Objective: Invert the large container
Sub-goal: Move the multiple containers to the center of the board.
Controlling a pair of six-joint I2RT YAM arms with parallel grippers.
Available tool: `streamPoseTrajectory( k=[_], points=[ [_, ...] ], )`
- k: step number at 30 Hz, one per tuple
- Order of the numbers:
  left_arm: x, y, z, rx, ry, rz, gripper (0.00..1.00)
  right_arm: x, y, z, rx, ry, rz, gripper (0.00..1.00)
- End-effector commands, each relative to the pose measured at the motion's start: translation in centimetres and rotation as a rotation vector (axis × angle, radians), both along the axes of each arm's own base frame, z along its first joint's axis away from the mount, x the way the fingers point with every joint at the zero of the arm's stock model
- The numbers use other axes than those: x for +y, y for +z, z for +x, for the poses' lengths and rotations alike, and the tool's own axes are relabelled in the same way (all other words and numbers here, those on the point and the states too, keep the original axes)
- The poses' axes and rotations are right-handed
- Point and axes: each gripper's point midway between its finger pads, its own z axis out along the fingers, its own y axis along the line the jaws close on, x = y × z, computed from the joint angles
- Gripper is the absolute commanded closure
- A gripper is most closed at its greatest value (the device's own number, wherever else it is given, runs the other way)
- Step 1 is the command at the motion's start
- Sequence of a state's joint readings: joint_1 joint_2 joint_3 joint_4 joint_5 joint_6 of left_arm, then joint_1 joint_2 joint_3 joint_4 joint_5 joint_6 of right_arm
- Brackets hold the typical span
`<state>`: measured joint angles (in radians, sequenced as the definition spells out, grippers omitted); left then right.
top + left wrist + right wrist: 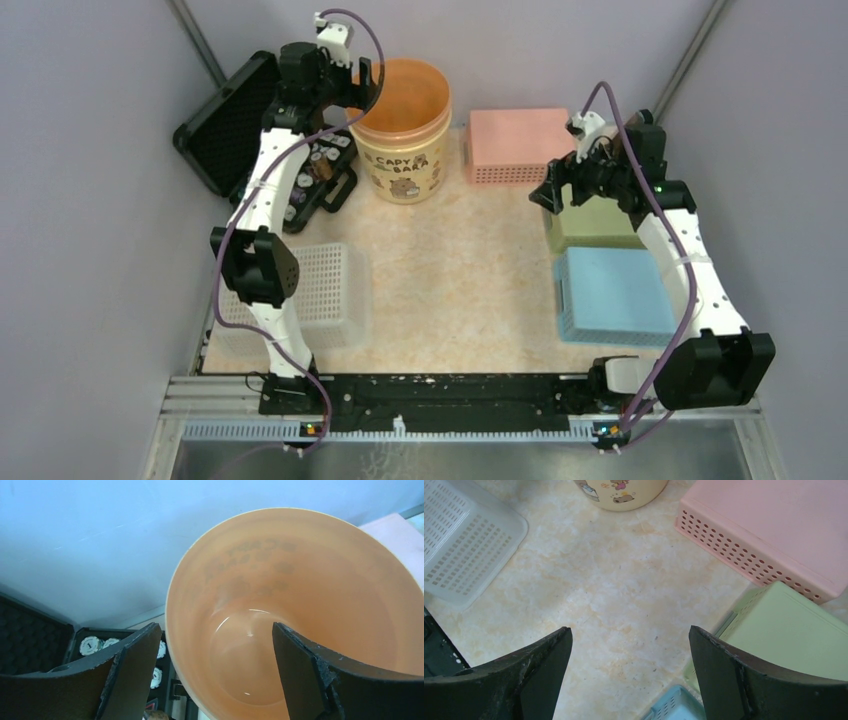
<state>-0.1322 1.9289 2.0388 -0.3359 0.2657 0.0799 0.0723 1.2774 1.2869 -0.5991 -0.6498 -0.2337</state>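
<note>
The left gripper should next pinch the container's rim beside the black case to turn the large container over. The opposite rim stays free for the right gripper to help.
The large container is a yellow tub with an orange inside and a capybara print. It stands upright, mouth up, at the back middle of the table. My left gripper is open and straddles the container's left rim. In the left wrist view the left gripper has one finger outside the wall and the other inside the container, with a wide gap between the inner finger and the wall. My right gripper hovers open over the table right of centre. The right gripper holds nothing, and the container's base shows at the top edge.
An open black case holding poker chips lies left of the container. A white basket sits near left. A pink box, a green box and a blue basket line the right side.
</note>
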Motion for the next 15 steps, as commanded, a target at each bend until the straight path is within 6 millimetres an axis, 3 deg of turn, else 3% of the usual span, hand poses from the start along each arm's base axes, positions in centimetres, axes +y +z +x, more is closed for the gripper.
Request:
streamPoseTrajectory(
  k=[1, 8, 15],
  points=[
    [1.3, 2.7, 0.1, -0.074, 0.068, -0.005, 0.11, 0.6, 1.6, -0.3, -0.082, 0.034, 0.005, 0.13],
    [2.4, -0.4, 1.7, -0.017, 0.141, 0.027, 0.14, 0.7, 1.3, -0.5, -0.079, 0.042, 0.008, 0.13],
    [2.7, -2.3, 2.8, 0.012, 0.161, 0.051, 0.24, 0.7, 0.9, -0.4, -0.071, 0.043, 0.008, 0.13]
  ],
)
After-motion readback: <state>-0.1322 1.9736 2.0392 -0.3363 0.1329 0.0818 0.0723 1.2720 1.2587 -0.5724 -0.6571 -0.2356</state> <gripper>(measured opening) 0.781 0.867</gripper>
